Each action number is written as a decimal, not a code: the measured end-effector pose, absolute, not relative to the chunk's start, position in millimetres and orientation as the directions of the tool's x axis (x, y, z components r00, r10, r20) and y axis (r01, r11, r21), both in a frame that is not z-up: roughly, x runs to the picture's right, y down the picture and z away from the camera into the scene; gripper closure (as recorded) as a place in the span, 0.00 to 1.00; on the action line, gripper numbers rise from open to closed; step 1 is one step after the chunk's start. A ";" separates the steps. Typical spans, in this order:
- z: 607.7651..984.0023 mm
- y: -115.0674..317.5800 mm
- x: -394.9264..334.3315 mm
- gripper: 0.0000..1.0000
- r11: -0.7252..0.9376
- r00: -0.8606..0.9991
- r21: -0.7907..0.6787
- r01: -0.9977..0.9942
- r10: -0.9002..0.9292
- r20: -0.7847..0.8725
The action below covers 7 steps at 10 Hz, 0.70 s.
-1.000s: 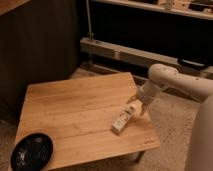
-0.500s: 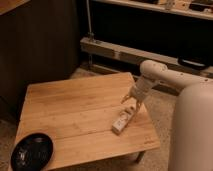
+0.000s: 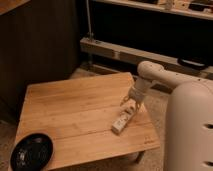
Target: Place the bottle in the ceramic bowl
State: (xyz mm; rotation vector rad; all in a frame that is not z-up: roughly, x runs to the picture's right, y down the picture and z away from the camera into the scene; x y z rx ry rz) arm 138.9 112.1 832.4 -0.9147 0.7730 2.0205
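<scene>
My gripper is to grab the cream-white bottle's neck next. Then it can place the bottle in the ceramic bowl (image 3: 31,152).
The cream-white bottle (image 3: 124,120) lies on its side on the right part of the wooden table (image 3: 70,112), pointing diagonally. My gripper (image 3: 131,103) hangs just above the bottle's far end, pointing down at it, open, with nothing between the fingers. The white arm comes in from the right, bending at an elbow (image 3: 147,70). At the table's front left corner sits the black ceramic bowl (image 3: 31,152), with nothing in it, far from both the bottle and the gripper.
A large white part of the robot (image 3: 190,130) fills the lower right. Behind the table stand a dark wooden wall (image 3: 40,45) and a metal rail (image 3: 130,52) under dark shelving. The table's right edge is close to the bottle.
The arm's elbow has swung left and the robot's white body has come further into view at the right. The gripper stays over the bottle's far end. Bottle and bowl have not moved.
</scene>
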 end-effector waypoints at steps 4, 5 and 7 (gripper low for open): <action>833.1 132.5 133.4 0.35 -0.489 -0.426 0.205 -0.848 0.399 -0.812; 834.1 138.6 131.8 0.35 -0.482 -0.424 0.208 -0.851 0.398 -0.813; 837.1 146.1 128.9 0.35 -0.471 -0.420 0.211 -0.857 0.399 -0.815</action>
